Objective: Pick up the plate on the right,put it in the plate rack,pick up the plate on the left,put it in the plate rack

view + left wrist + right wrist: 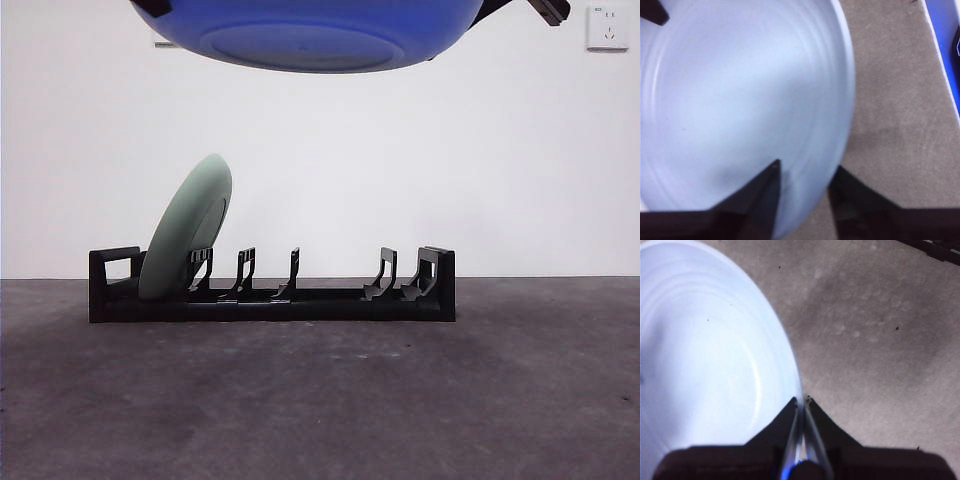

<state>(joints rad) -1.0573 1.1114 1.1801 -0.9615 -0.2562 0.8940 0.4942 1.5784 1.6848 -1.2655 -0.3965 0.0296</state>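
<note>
I need to take hold of the blue plate next, with the plate's thin rim between the fingers of my left gripper. The plate's wide round side (740, 95) reaches far beyond the fingers.
A blue plate (310, 35) hangs level at the top of the front view, high above the plate rack (300, 305). A black tip shows at each end of it. My right gripper (801, 400) is shut on the plate's (705, 365) thin rim. My left gripper (807, 167) stands open astride the opposite rim of the plate (740, 100), one jaw over the inner face and one outside. A pale green plate (185, 230) stands tilted in the rack's leftmost slot.
The rack's other slots hold nothing. Grey tabletop (320, 400) spreads in front of the rack. A white wall with a socket (607, 27) lies behind. A blue strip (946, 55) runs along one edge of the left wrist view.
</note>
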